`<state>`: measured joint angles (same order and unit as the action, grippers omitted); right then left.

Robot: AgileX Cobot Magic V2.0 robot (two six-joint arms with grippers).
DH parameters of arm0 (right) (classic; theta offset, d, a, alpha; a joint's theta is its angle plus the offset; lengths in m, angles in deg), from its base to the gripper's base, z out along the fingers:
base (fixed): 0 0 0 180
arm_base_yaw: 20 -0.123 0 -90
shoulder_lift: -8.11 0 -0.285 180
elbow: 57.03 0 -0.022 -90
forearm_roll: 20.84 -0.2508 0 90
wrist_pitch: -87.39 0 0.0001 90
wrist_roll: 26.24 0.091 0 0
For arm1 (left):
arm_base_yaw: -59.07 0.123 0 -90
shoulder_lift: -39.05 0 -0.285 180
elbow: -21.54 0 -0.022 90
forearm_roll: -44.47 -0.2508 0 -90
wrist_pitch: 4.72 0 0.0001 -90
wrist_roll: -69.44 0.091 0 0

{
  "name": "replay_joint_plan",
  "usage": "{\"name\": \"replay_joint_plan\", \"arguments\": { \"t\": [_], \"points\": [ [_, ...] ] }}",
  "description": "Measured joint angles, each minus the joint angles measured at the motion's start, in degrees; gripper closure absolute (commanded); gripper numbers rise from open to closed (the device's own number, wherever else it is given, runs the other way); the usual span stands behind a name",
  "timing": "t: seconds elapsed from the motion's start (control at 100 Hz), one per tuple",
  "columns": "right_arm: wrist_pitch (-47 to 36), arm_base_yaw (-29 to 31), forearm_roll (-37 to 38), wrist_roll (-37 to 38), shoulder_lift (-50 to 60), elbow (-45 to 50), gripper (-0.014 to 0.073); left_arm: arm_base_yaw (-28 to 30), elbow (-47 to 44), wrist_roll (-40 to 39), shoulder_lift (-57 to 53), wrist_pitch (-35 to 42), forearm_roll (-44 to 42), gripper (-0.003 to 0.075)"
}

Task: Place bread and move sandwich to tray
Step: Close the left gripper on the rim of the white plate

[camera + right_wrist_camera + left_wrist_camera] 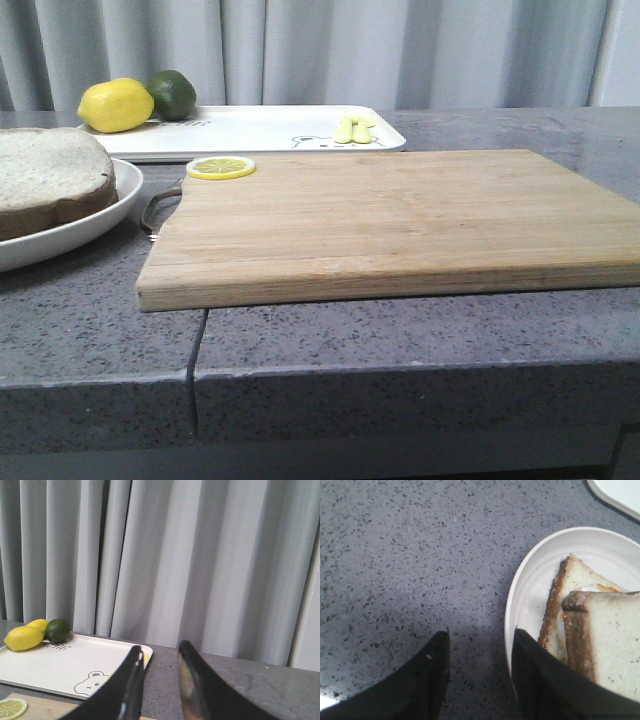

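Note:
My left gripper should move about 4 cm across toward the plate and lower its fingers about 3 cm before closing on the plate's rim, since the fingers are above the plate's rim with mostly bare counter between them and the rim close to the finger on the plate's side.
The sandwich (50, 180) sits on its round white plate (110, 215) at the left of the counter. In the left wrist view the top slice of bread (610, 640) lies askew on a lower slice (570, 595), with a sliver of orange egg between them. My left gripper (481, 632) is open and straddles the plate rim (520, 595); one finger (427, 675) is over the counter and the other (540, 680) is over the plate beside the crust. The white tray (260, 130) with its bear drawing lies at the back. My right gripper (160, 646) is open, empty and raised, facing the tray (65, 670).
A wooden cutting board (400, 220) fills the middle, with a lemon slice (221, 167) on its far left corner. A lemon (115, 105), an avocado (172, 93) and a small yellow item (355, 130) rest on the tray. Grey curtains hang behind. The counter's front edge is close.

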<state>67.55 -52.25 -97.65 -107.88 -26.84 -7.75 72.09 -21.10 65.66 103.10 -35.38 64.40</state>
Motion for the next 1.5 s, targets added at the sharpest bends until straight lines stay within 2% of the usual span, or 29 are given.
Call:
{"name": "replay_joint_plan", "arguments": {
  "t": [0.39,0.8,1.07,1.5],
  "points": [
    [0.00,0.00,-0.21,0.00,0.00,0.00,0.0390,0.00,2.11,6.92,3.65,0.13,6.29,0.0446],
    [0.00,0.00,-0.21,-0.04,0.00,0.00,0.0390,0.00,2.15,7.78,8.90,0.24,7.54,0.0446],
    [0.00,0.00,-0.21,-0.04,0.00,0.00,0.0390,0.00,2.15,14.16,11.37,0.45,13.62,0.0446],
    [0.00,0.00,-0.31,-0.04,0.00,0.00,0.0390,0.00,2.24,15.08,13.18,1.21,14.93,0.0446]
  ]
}}
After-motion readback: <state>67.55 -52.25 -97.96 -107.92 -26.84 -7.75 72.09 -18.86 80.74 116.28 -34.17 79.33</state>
